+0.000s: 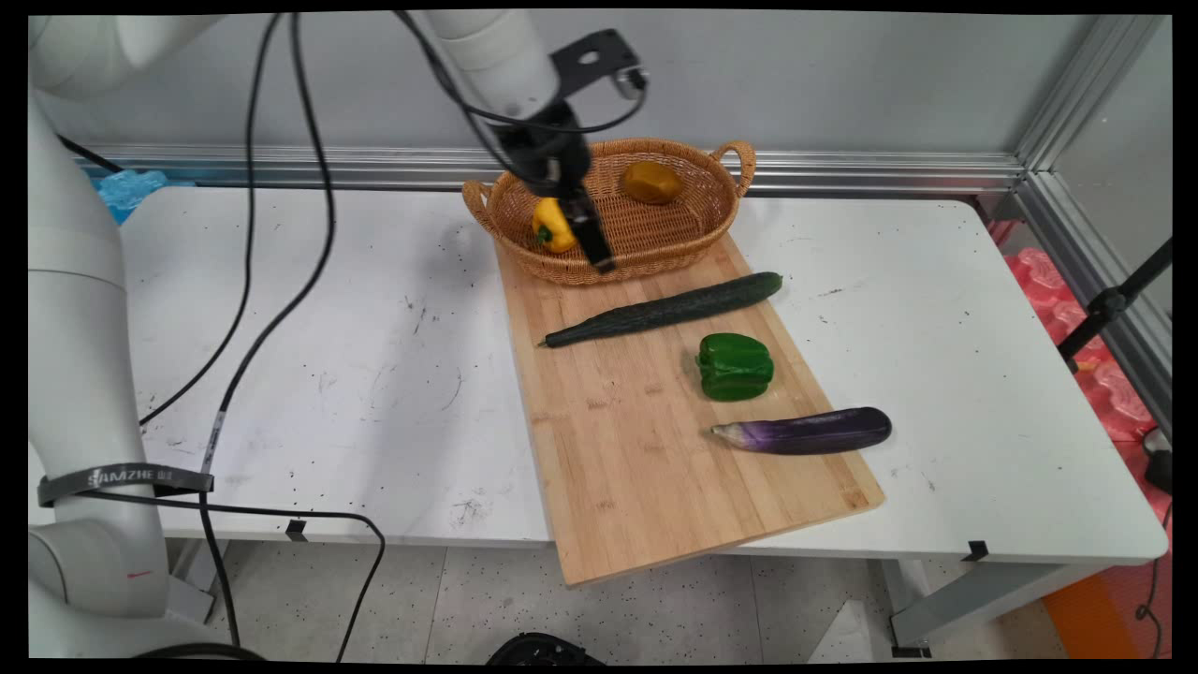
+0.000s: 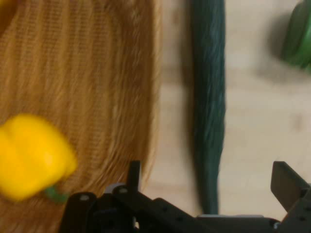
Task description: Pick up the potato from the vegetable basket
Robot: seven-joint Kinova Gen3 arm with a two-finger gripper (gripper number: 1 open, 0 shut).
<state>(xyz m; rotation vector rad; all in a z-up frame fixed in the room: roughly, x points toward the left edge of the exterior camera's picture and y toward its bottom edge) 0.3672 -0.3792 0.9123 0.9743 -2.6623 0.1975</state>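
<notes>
My gripper is going to move the yellow-brown potato out of the basket (image 1: 711, 220) onto the cutting board (image 1: 629, 449) next, and will grab the potato by its rounded sides.
My gripper (image 1: 582, 239) hangs open over the near left part of a wicker basket (image 1: 711, 220), with nothing between its fingers. A yellow bell pepper (image 1: 552, 226) lies in the basket just to the left of it. In the hand view the yellow pepper (image 2: 31, 155) sits outside the left finger (image 2: 133, 175), on the basket's weave (image 2: 97, 73). The gripper (image 2: 209, 182) spans the basket rim and the dark cucumber (image 2: 210, 111) below. A brownish-yellow potato (image 1: 651, 182) rests at the back of the basket.
A wooden cutting board (image 1: 646, 468) runs from the basket to the table's near edge and overhangs it. On it lie a long cucumber (image 1: 664, 309), a green bell pepper (image 1: 735, 367) and a purple eggplant (image 1: 805, 432). Black cables hang at the left.
</notes>
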